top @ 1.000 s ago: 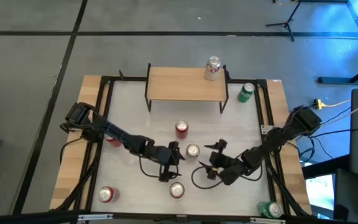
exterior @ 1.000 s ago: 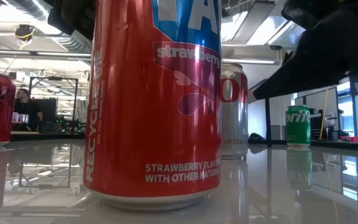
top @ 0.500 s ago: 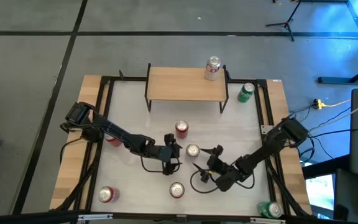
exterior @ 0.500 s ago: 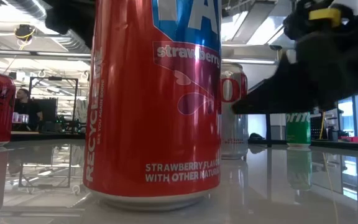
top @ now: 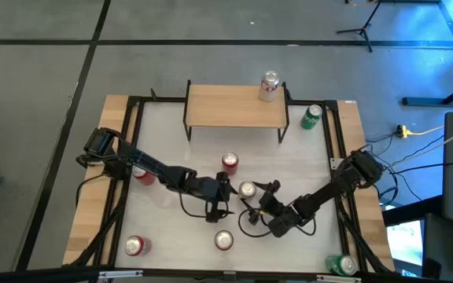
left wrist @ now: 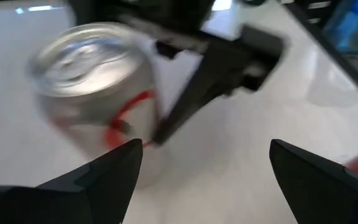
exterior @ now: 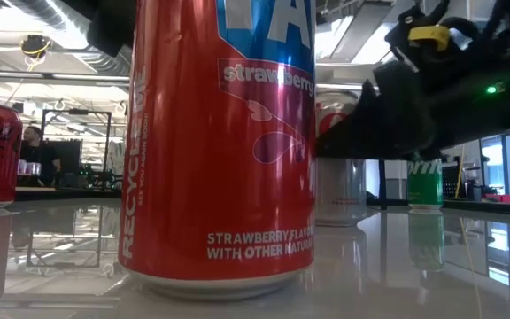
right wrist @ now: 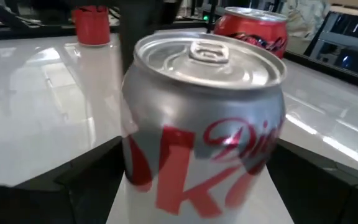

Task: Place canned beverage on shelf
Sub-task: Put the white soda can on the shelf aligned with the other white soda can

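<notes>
The silver Diet Coke can needs to stand on the shelf (top: 234,106), so my right gripper should next grip the can by its printed side (top: 247,194).
A silver Diet Coke can (top: 246,189) stands upright on the white table, also in the right wrist view (right wrist: 204,118) and the left wrist view (left wrist: 92,81). My right gripper (top: 258,196) is open, one finger on either side of this can (right wrist: 201,180). My left gripper (top: 222,196) is open and empty just left of the can (left wrist: 201,168). The shelf (top: 234,106), light wood on black legs, stands at the far edge. Another silver can (top: 270,85) stands on the shelf's right end. My right gripper's fingers (right wrist: 86,171) stand level on either side of the silver can's wall (right wrist: 135,155), coming from the table's right and near side. I cannot tell whether they touch it. The can stands upright on the table.
A red can (top: 230,163) stands just beyond the silver one. A green can (top: 311,116) stands right of the shelf. A strawberry can (top: 223,240) stands near the front edge, and red cans stand at the left (top: 142,174) and front left (top: 135,245). Another green can (top: 340,265) is at the front right.
My right gripper has gone toward the table's left and the silver can, and its fingers now stand around the can. My left gripper has moved a little toward the can. The can has shifted a little to the right.
</notes>
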You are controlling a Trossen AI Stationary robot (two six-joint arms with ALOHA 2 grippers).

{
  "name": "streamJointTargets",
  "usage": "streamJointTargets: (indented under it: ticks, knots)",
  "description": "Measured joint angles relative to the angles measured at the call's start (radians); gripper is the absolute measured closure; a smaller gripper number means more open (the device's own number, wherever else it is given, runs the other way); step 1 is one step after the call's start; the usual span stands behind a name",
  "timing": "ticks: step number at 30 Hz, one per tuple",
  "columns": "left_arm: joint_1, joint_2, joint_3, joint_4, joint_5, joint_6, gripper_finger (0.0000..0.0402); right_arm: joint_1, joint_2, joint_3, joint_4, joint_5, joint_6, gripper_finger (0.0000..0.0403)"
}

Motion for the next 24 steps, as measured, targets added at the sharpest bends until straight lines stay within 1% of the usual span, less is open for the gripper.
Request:
streamJointTargets:
  ticks: [2,6,12,15,19,24]
  knots:
    - [0.0,0.0,0.0,0.004,0.023,0.0,0.006,-0.016,0.0,0.0,0.0,-0.006,-0.01,0.0031]
    - [0.001,0.0,0.0,0.004,0.031,0.0,0.006,-0.052,0.0,0.0,-0.004,-0.065,-0.016,0.0031]
    - [0.0,0.0,0.0,0.002,0.029,-0.001,0.006,-0.075,0.0,0.0,-0.009,-0.051,-0.039,0.0033]
    - [-0.007,0.0,0.0,-0.004,0.027,-0.013,0.006,-0.072,0.0,0.0,-0.011,-0.022,-0.068,0.0057]
    - [-0.024,-0.001,0.0,-0.025,0.028,-0.038,0.006,-0.072,-0.007,0.0,-0.011,-0.027,-0.093,0.0111]
    - [-0.052,-0.005,0.0,-0.076,0.024,-0.084,0.006,-0.067,-0.046,-0.001,-0.037,-0.055,-0.161,0.0111]
